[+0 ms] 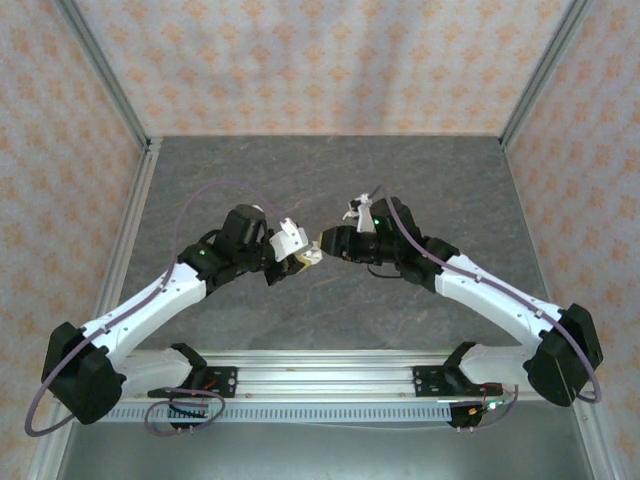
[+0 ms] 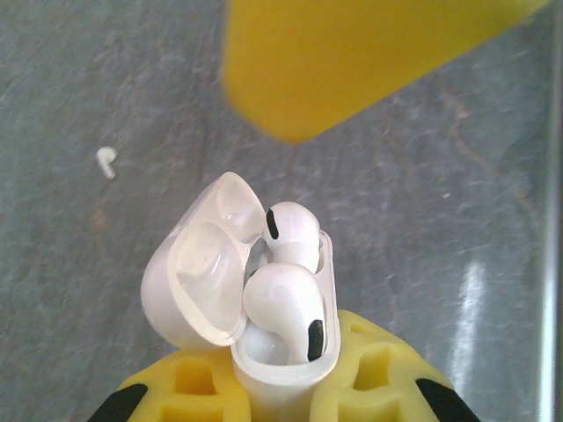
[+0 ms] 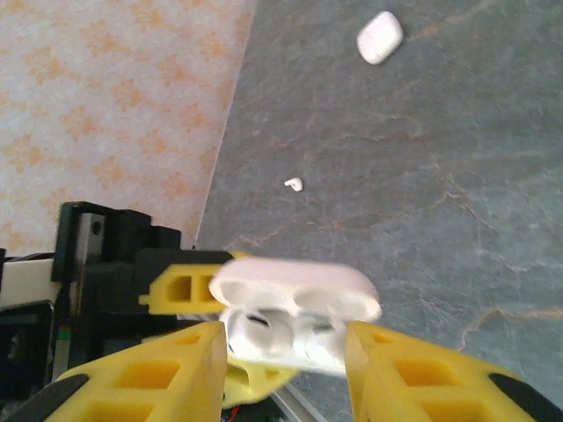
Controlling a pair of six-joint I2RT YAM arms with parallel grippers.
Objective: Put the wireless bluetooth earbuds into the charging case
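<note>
My right gripper should next take the nearer earbud by its exposed head above the charging case's rim [image 2: 282,297], so it can pull the earbud out of the charging case [image 2: 283,356].
My left gripper [image 2: 281,382] is shut on the base of a white charging case [image 2: 283,356], held above the table. Its lid [image 2: 195,281] hangs open to the left. Two white earbuds sit in the case, one at the far end [image 2: 295,233] and one nearer [image 2: 286,303], its head tilted above the rim. In the top view the left gripper [image 1: 292,262] and right gripper [image 1: 328,243] meet mid-table. My right gripper [image 3: 286,374] is open, its yellow fingers [image 3: 154,378] flanking the case [image 3: 295,338] without touching the earbuds.
A loose earbud [image 2: 106,161] lies on the grey table, showing in the right wrist view as a small earbud [image 3: 294,184]. A second, closed white case [image 3: 380,37] rests farther off. A patterned wall [image 3: 106,105] borders the table.
</note>
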